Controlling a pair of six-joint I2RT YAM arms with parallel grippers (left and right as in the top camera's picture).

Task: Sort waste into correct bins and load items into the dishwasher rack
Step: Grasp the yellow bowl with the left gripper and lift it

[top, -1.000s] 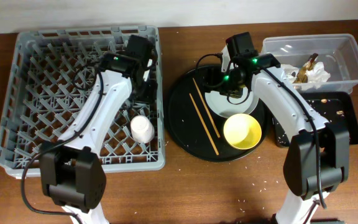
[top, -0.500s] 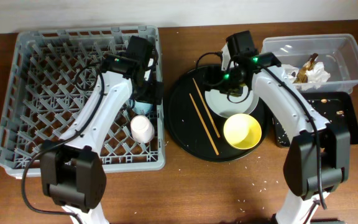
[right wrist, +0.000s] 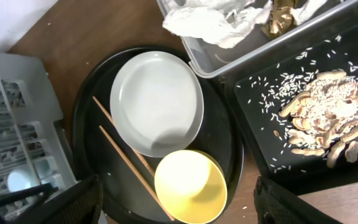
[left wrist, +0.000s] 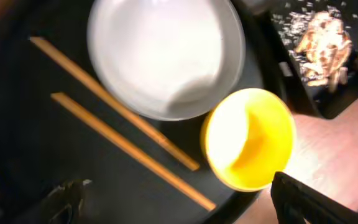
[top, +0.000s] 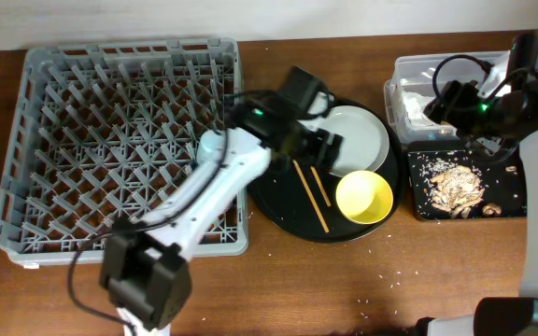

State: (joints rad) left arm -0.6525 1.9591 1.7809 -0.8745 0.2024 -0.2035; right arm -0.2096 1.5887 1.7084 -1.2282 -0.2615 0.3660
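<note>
I should next pick up the yellow bowl with my left gripper by the bowl's rim facing the chopsticks. The bowl's body then stays free to load into the rack [top: 26, 140].
The pale grey plate [top: 358, 135] is bare and lies on the round black tray [top: 278, 210] beside the yellow bowl [top: 362, 197] and two chopsticks [top: 308, 191]. My left gripper [top: 320, 149] hovers open and empty over the chopsticks [left wrist: 123, 143], with the bowl [left wrist: 247, 140] and plate [left wrist: 166, 56] ahead. My right gripper [top: 451, 103] is open and empty over the clear tub [top: 395, 67], looking down on bowl [right wrist: 188, 186] and plate [right wrist: 157, 99]. The napkin [right wrist: 210, 22] lies in the tub. Brown scraps and rice [right wrist: 328, 118] lie on the black rectangular tray [top: 418, 210]. The light-blue cup [top: 211, 145] sits in the rack [top: 26, 140]; the white cup is hidden.
The rack's right wall [right wrist: 17, 93] stands close against the round tray's left edge. The tub and the rectangular tray sit side by side at the table's right. Stray rice grains [top: 395, 273] dot the brown table in front.
My left arm left the rack and swung right over the round tray. My right arm moved from the plate to the tub. The plate is now bare and scraps lie on the rectangular tray.
</note>
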